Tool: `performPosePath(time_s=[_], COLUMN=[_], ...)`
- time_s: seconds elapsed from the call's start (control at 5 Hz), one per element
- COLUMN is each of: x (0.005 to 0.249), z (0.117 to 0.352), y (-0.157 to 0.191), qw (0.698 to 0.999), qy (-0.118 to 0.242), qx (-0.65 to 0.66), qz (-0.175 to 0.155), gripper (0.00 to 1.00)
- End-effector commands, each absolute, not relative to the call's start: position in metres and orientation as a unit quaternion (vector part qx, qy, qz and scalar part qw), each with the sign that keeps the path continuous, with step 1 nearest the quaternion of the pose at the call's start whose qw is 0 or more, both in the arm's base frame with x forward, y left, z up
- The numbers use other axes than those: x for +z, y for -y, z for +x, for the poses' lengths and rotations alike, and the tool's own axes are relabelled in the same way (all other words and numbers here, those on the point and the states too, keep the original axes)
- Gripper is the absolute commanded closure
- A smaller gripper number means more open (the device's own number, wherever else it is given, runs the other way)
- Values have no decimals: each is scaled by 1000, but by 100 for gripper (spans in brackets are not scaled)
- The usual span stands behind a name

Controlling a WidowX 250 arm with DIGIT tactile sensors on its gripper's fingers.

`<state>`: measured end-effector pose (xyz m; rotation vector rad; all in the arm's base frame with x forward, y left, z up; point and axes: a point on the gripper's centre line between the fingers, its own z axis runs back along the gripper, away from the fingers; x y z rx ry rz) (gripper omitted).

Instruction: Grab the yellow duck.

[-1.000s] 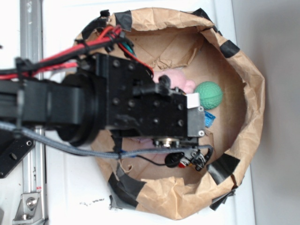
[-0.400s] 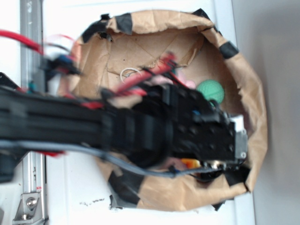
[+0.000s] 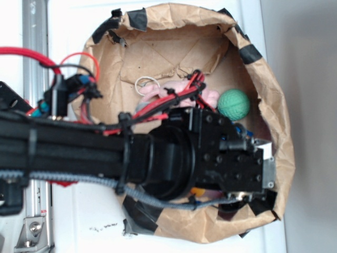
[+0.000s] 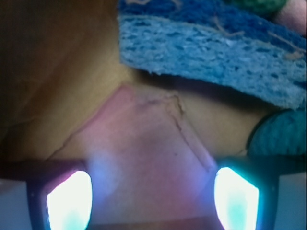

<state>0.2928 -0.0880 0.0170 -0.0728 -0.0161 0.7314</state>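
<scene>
My fingers are on either side of brown paper while the duck peeks out below the arm, so my gripper shifts toward the yellow duck [image 3: 197,191] before it closes on the duck.
Only a small yellow-orange patch [image 3: 197,191] peeks out under the arm's lower edge; it may be the yellow duck, and the rest is hidden. The wrist view shows no duck. My gripper [image 4: 152,201] is open, its two glowing fingertips [image 4: 69,201] wide apart. Between them there is nothing but creased brown paper floor. From outside, the black wrist block [image 3: 237,168] hangs over the lower right of the paper bowl [image 3: 274,95] and hides the fingers.
A blue sponge [image 4: 206,52] lies just ahead of the fingers, with a teal-blue ball [image 4: 283,136] at the right. The green ball [image 3: 234,104] and the pink plush toy [image 3: 158,90] sit further up the bowl. The taped paper wall [image 3: 184,229] rises close by.
The arm has swung from the bowl's middle toward its lower right wall. The green ball and pink plush have stayed put.
</scene>
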Motion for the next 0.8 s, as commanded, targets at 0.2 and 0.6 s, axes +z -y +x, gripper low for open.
performPosePath(time_s=[0.2, 0.6], x=[28, 22], z=[261, 267], y=[103, 99], qw=[944, 947], qy=[-7, 1], qx=[326, 321], qz=[-52, -35], gripper=[1, 100])
